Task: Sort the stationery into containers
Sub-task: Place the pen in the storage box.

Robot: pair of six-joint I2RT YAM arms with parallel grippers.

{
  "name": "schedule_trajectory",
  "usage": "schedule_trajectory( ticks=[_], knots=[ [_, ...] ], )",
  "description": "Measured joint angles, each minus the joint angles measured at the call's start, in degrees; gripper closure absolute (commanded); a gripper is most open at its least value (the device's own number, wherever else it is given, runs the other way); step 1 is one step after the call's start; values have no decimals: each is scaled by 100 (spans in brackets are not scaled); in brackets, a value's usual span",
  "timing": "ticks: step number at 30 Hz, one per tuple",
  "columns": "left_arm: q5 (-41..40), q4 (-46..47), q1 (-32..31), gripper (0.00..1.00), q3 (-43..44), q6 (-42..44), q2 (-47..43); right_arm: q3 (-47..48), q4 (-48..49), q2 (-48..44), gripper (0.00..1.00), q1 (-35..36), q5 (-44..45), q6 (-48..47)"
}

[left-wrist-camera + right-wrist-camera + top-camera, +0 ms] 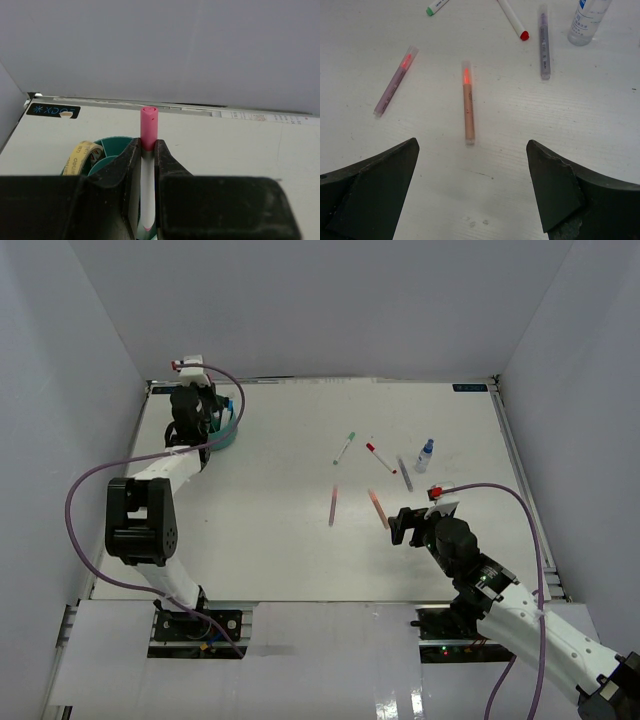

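My left gripper should keep hold of the marker for now, because the marker's lower end is hanging above the teal organizer (116,145). I should lower the gripper about 8 cm first, then let go of the marker.
My left gripper (145,150) is shut on an upright pink-capped marker (149,125) just above the teal organizer (116,145) at the table's back left (226,436). A cream tape roll (80,156) leans in one compartment. My right gripper (472,144) hangs open over the table, just short of an orange marker (468,107). A pinkish marker (395,82) lies to its left. Farther off lie a green-capped marker (436,7), a red-capped marker (514,20), a grey marker (544,42) and a blue-capped bottle (585,22).
White walls close in the table at the back and both sides. A blue-tipped piece (230,405) stands in the organizer beside the left gripper (195,410). Purple cables loop off both arms. The right gripper (405,525) sits near the loose markers at centre right.
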Motion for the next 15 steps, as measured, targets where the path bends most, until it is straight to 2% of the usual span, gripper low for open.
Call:
schedule_trajectory(
  ticks=[9,15],
  knots=[
    [743,619,66,99,-310,330,308,0,4,31,5,0,0,-2],
    [876,1038,66,95,-531,564,643,0,9,24,5,0,-2,-11]
  ],
)
